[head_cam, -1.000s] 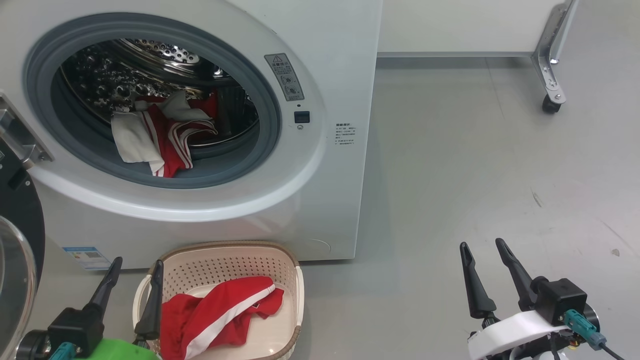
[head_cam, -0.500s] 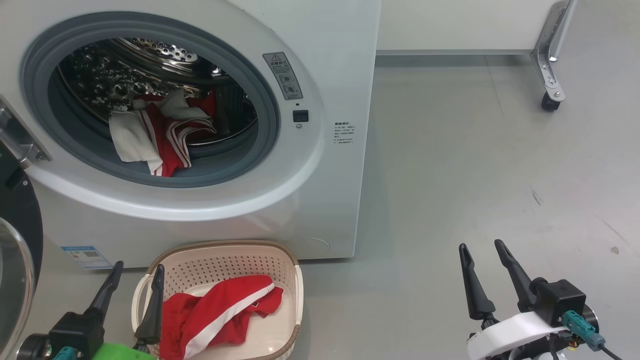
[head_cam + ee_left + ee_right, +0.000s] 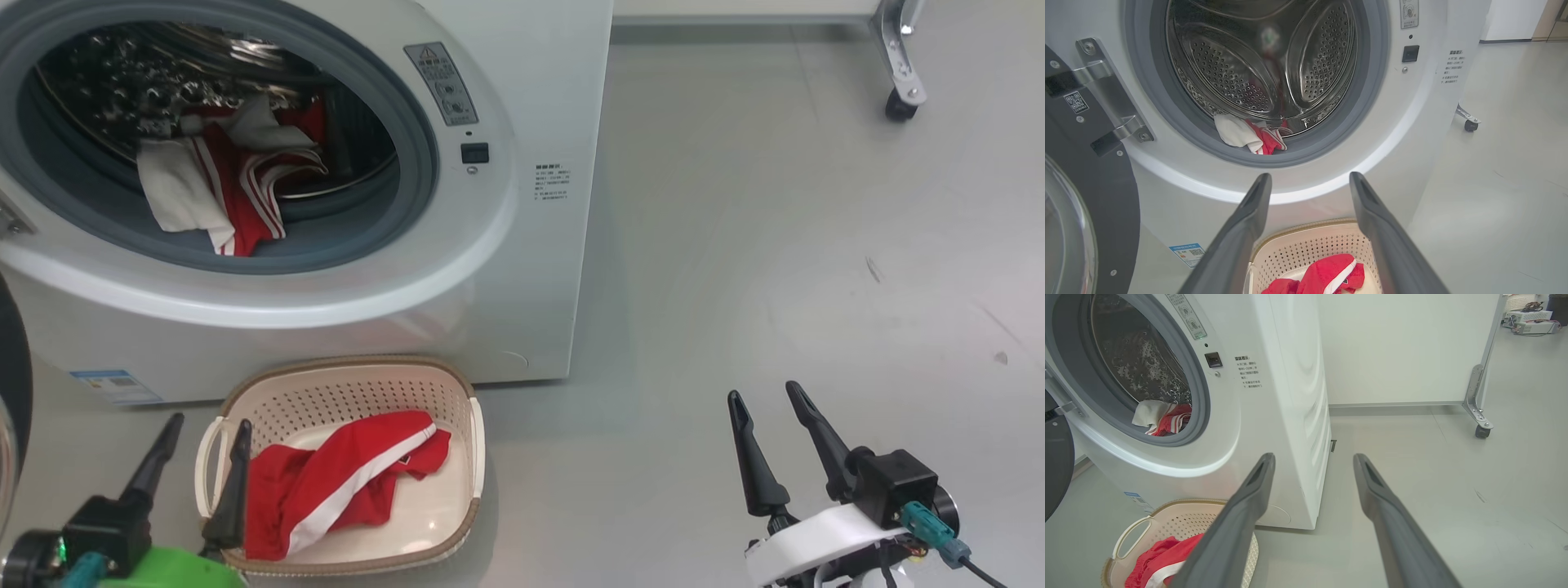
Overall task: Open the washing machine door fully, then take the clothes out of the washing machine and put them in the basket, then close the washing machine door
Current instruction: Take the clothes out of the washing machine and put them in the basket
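The left gripper should next grab the red garment by its striped edge to take it out, as that edge hangs out over the grey ring while the rest lies loose inside.
The white washing machine stands open, and its door, black-rimmed with clear glass, is swung out to the left. Red and white clothes lie at the front of the steel drum, over the grey ring. On the floor in front of the washing machine, the cream basket holds a red garment with a white stripe. My left gripper is open and empty at the basket's left handle, with its fingers pointing towards the drum. My right gripper is open and empty over bare floor to the right.
A white panel on a metal leg with a caster stands at the back right. Grey floor stretches to the right of the machine. A blue label is stuck low on the machine's front.
The whole head picture has shifted, with the machine and basket now higher and further left, so the camera moved. Both grippers stay open and nothing has been picked up.
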### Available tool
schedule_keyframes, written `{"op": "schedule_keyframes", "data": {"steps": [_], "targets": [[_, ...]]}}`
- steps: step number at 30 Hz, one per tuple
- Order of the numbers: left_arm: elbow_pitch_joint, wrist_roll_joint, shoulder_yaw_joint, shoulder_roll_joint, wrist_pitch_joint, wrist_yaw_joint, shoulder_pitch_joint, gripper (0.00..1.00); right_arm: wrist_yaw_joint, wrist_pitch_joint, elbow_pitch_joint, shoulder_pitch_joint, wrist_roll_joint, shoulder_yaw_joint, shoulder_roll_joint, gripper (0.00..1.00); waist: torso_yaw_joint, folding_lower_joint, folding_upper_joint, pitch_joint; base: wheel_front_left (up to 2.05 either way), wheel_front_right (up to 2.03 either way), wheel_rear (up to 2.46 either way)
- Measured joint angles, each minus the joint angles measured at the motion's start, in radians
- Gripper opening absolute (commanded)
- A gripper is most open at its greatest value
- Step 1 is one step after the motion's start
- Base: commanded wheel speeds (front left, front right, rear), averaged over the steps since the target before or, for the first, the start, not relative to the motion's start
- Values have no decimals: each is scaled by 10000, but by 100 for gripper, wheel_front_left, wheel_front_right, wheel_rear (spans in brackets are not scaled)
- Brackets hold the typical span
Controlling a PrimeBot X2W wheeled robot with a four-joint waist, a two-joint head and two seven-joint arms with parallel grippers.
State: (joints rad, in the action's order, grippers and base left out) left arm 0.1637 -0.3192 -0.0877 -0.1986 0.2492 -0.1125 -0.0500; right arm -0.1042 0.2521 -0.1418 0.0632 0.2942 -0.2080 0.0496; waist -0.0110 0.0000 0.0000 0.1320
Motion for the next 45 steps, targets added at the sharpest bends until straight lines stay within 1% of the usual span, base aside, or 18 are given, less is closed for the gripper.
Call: {"op": "schedule_keyframes", "data": {"steps": [7,10,15,18,24,28,34,36,38,42,45], "targets": [[251,4,-17,-341,-21,-73,1146,100,4,0,159,-418,-84,-217,-8,100,-162,0,0,795,0,0,0],[366,12,-63,-546,-203,-75,1745,100,15,0,176,-566,-150,-360,-10,100,-261,0,0,1174,0,0,0],[529,-94,-109,-696,-493,-77,2829,100,56,0,303,-944,-157,-520,-10,100,-460,0,0,1829,0,0,0],[662,-94,-113,-941,-719,-84,3448,100,119,0,468,-1238,-198,-589,-10,100,-597,0,0,2229,0,0,0],[1358,-96,144,-1379,-1584,-86,4729,100,280,0,681,-1710,-123,-846,-8,100,-903,0,0,3017,0,0,0],[1877,-42,188,-1793,-2217,-86,5637,100,380,0,780,-2007,79,-1062,-6,100,-1124,0,0,3496,0,0,0],[2370,341,180,-2349,-2738,-86,7029,100,552,0,830,-2374,270,-1402,-4,100,-1460,0,0,4093,0,0,0],[2627,539,88,-2539,-2991,-86,7323,100,560,0,834,-2486,314,-1488,-4,100,-1577,0,0,4252,0,0,0],[2930,681,-4,-2686,-3231,-86,7544,100,652,0,838,-2588,341,-1578,-6,100,-1696,0,0,4390,0,0,0],[3513,945,-107,-2917,-3766,-86,7986,100,792,0,867,-2747,533,-1737,-4,100,-1918,1,0,4625,0,0,0],[3831,1011,-86,-3030,-4011,-69,8329,100,823,0,869,-2851,654,-1902,-4,100,-2081,1,0,4765,0,0,0]]}}
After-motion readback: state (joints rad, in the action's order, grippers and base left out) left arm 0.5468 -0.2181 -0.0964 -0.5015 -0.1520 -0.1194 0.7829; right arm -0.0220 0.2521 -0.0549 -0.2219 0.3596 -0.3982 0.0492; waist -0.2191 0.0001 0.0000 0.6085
